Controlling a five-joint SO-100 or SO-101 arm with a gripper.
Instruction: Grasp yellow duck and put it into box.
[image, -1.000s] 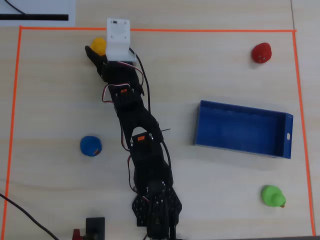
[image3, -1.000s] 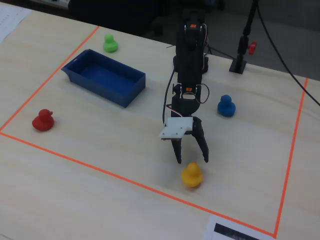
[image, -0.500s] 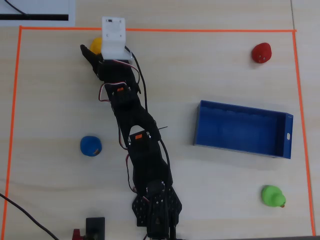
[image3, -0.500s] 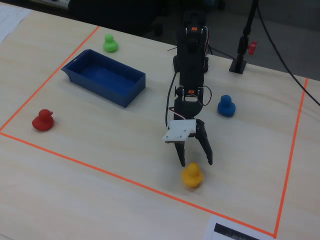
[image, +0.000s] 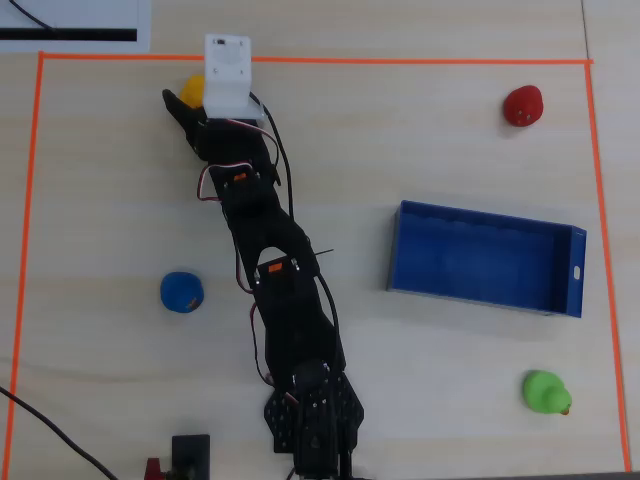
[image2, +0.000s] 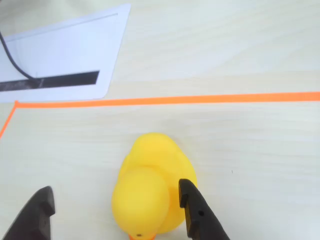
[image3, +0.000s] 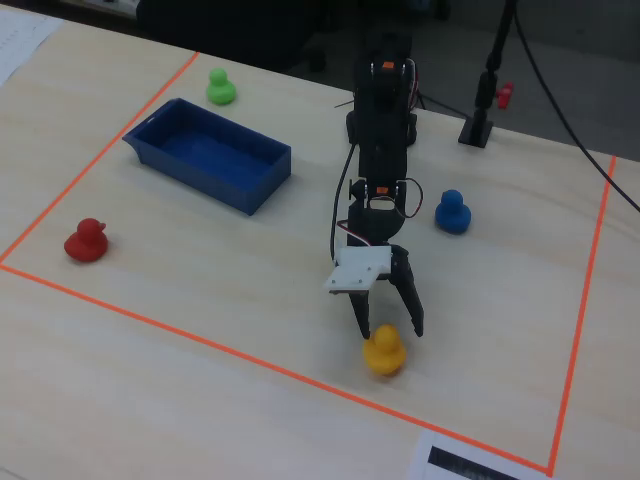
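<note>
I will put the duck into the blue box (image: 485, 258), so next I will grab the yellow duck (image: 190, 90) by its head with my gripper.
The yellow duck (image2: 150, 192) sits on the table just inside the orange tape line, its orange beak toward the wrist camera. My gripper (image2: 115, 192) is open and low around it. The right finger (image2: 197, 212) is at the duck's side and the left finger (image2: 37, 215) stands well apart. In the overhead view the duck (image: 190, 90) is half hidden under the white wrist mount at the gripper (image: 198, 100). In the fixed view the gripper (image3: 390, 328) stands just over the duck (image3: 384, 352). The blue box (image: 480, 260) lies empty at the right in the overhead view, at the left in the fixed view (image3: 190, 172).
A red duck (image: 523, 105), a green duck (image: 546, 392) and a blue duck (image: 182, 292) stand apart on the table. Orange tape (image: 400, 61) frames the work area. A white sheet with a black bar (image2: 60, 55) lies beyond the tape.
</note>
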